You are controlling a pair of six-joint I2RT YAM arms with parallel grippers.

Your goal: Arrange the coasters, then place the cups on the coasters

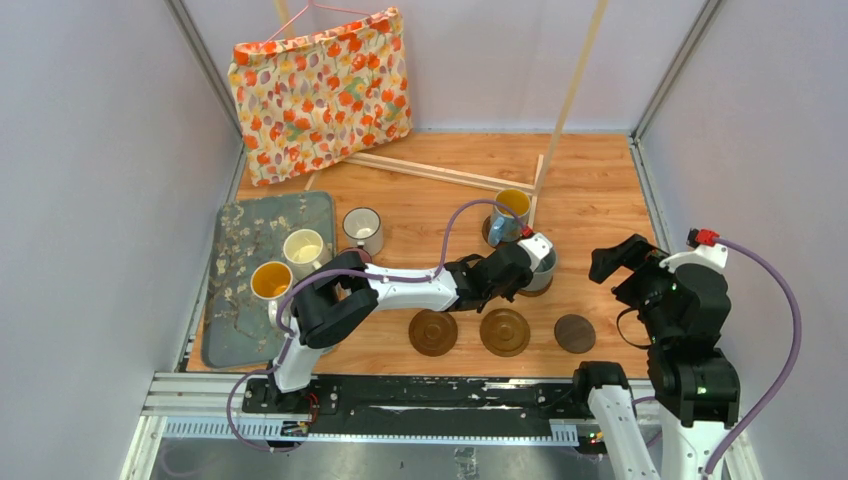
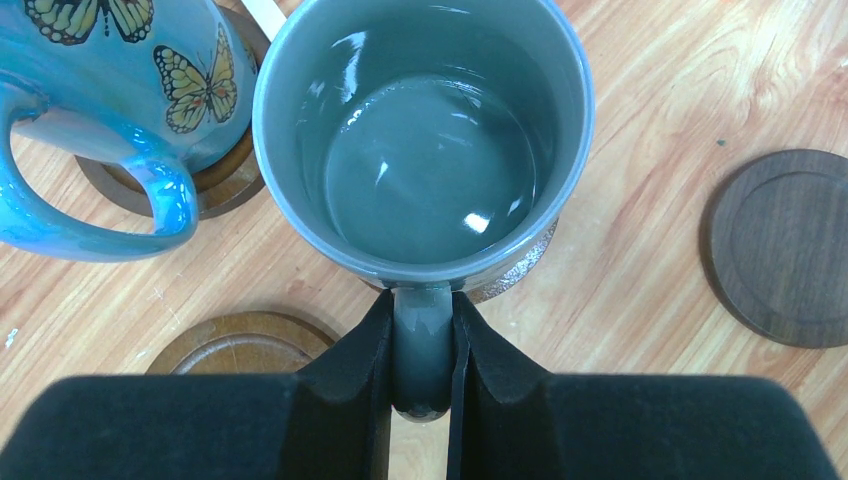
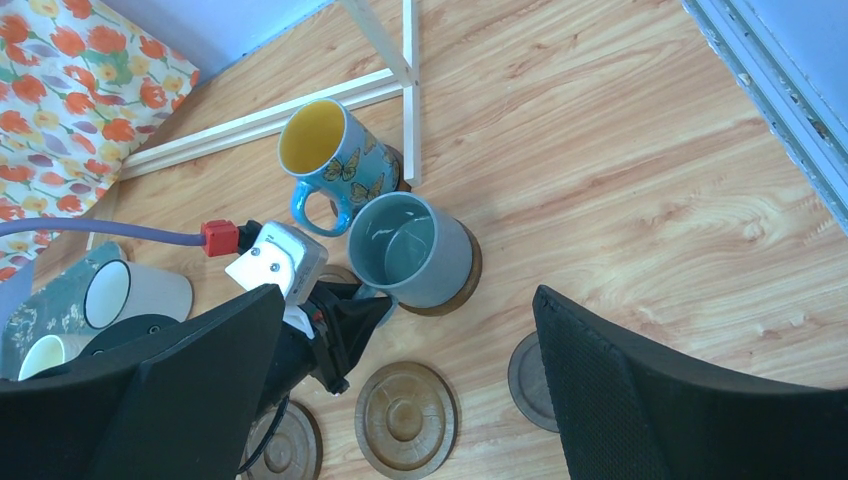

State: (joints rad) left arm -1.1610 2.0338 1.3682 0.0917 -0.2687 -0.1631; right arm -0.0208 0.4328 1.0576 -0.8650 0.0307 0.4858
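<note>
A coaster is under the base of the grey-blue cup (image 2: pixel 425 140), so my left gripper should release it to stand upright there.
My left gripper (image 2: pixel 425 312) is shut on the handle of the grey-blue cup (image 2: pixel 425 140), which sits upright on a coaster (image 3: pixel 470 278) right of centre (image 1: pixel 540 262). Just behind it the blue cup with yellow inside (image 1: pixel 510 212) stands on another coaster (image 2: pixel 215 190). Three bare coasters (image 1: pixel 433 332) (image 1: pixel 505 332) (image 1: pixel 575 333) lie in a row near the front edge. The right gripper (image 1: pixel 625 262) hovers open and empty to the right, above the table. Left of centre a white cup with dark rim (image 1: pixel 362 230) stands on the wood.
A cream cup (image 1: pixel 303 247) and a pale cup with orange inside (image 1: pixel 271 282) stand on the grey floral mat (image 1: pixel 240 335) at the left. A flowered fabric bag (image 1: pixel 320 90) hangs from a pink hanger on a rack of thin wooden slats (image 1: pixel 440 172) at the back.
</note>
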